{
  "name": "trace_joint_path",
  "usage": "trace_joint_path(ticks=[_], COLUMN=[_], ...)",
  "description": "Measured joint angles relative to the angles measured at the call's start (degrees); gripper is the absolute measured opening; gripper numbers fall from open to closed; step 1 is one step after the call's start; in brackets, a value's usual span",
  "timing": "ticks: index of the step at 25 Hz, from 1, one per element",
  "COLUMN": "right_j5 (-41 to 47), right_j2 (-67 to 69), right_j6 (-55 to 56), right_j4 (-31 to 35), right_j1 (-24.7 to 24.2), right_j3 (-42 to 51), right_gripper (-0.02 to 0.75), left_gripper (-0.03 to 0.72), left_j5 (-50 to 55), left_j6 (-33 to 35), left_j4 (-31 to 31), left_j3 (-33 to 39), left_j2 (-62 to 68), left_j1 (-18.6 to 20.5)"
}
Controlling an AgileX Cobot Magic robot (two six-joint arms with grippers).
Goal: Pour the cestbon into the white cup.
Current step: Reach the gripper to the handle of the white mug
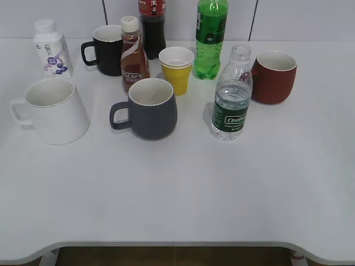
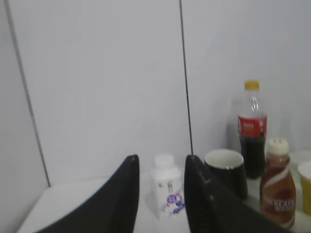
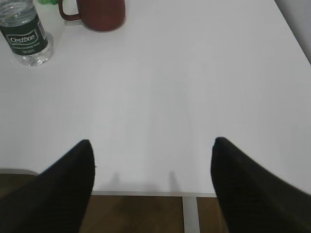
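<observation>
My left gripper will next take hold of the white cup by its handle [image 1: 19,112], a narrow loop, because the white cup's round body [image 1: 60,116] is broad.
The cestbon [image 1: 231,95], a clear ribbed bottle with a dark green label and no cap, stands upright right of the table's middle; it also shows at the top left of the right wrist view [image 3: 25,33]. The white cup [image 1: 54,110], a large white mug with its handle to the left, stands at the left. Neither gripper shows in the exterior view. My left gripper [image 2: 160,162] is open and empty, far from both. My right gripper [image 3: 151,145] is open wide and empty over the table's front edge, well short of the bottle.
A dark grey mug [image 1: 148,108], brown coffee bottle [image 1: 133,54], yellow paper cup [image 1: 177,68], black mug [image 1: 105,49], cola bottle [image 1: 152,25], green soda bottle [image 1: 210,39], red mug [image 1: 273,76] and small white bottle [image 1: 51,49] stand around the bottle and cup.
</observation>
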Motion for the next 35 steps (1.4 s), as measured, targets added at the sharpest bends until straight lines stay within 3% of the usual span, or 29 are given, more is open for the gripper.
trace_joint_path(ticks=[12, 20, 28, 35], right_j5=[0.00, 0.00, 0.00, 0.00], right_j2=[0.00, 0.00, 0.00, 0.00], right_j6=[0.00, 0.00, 0.00, 0.00], right_j4=[0.06, 0.06, 0.06, 0.06], right_j1=[0.00, 0.00, 0.00, 0.00], right_j3=[0.00, 0.00, 0.00, 0.00], right_gripper=[0.557, 0.557, 0.557, 0.557], left_gripper=[0.244, 0.316, 0.331, 0.332], left_j5=[-34.24, -55.36, -57.37, -57.34], left_j6=[2.53, 6.63, 6.69, 6.69], left_j4=[0.33, -4.05, -4.84, -4.93], left_j3=[8.65, 8.90, 8.21, 3.47], left_j2=[44.40, 61.71, 66.41, 70.98], left_j1=[1.87, 1.87, 1.87, 1.87])
